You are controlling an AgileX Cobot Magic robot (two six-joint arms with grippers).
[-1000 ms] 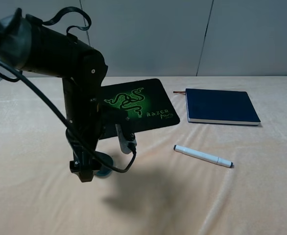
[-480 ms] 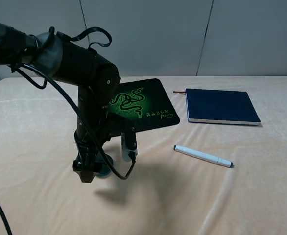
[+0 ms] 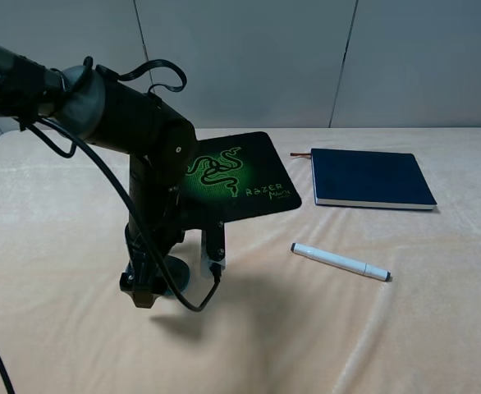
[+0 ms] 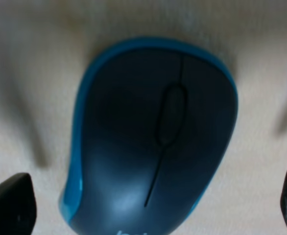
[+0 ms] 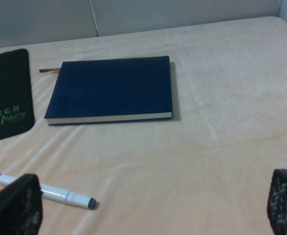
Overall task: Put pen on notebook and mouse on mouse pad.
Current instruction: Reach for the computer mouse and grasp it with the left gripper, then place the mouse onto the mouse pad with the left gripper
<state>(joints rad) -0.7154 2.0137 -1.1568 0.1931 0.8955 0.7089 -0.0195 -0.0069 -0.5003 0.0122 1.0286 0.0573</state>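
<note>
My left gripper takes hold of the mouse by its teal-blue sides next, to set the mouse [image 3: 178, 272] on the mouse pad [image 3: 240, 180].
The mouse [image 4: 153, 142], dark grey on top with teal-blue sides, fills the left wrist view and lies on the beige cloth. My left gripper [image 4: 151, 204] is open, one fingertip on each side of it, and I see no contact. From the high camera the left arm covers most of the mouse [image 3: 178, 272], just in front of the black mouse pad [image 3: 232, 176] with its green logo. The white pen [image 3: 339, 262] lies on the cloth in front of the navy notebook [image 3: 372, 178]. My right gripper [image 5: 148, 208] is open and empty, above the cloth near the pen [image 5: 45, 191] and notebook [image 5: 111, 90].
A beige cloth [image 3: 322, 336] covers the whole table, with soft folds at the front right. A grey panel wall [image 3: 306, 57] stands behind the table. The left arm's cable [image 3: 84, 156] loops down beside the arm.
The left arm has swung in and come down over the mouse, so its gripper now sits lower around it. Pen, notebook and mouse pad have not moved.
</note>
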